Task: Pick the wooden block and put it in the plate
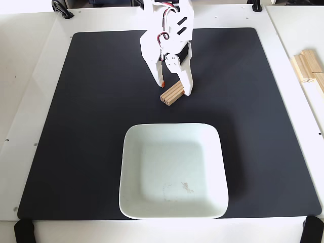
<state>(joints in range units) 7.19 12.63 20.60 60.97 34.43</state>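
Observation:
My gripper needs to put the wooden block [171, 94] in the white square plate [172, 167], so it should grab the block by its grooved long sides next.
The wooden block [171, 94] is small and light tan with grooved layer lines. It lies at an angle on the black mat [91, 126], a little above the plate in the fixed view. The white gripper [174, 87] reaches down from the top of the view, open, with its jaws either side of the block's upper end. The left finger [158, 75] has an orange tip and stands just off the block. The right finger [187, 83] is at the block's right end. The white square plate [172, 167] sits empty at the mat's lower middle.
Longer pale wooden slats [309, 68] lie on the white table at the right edge, off the mat. Black clamps sit at the table's bottom corners [24, 230] and top left [62, 9]. The mat spans most of the table.

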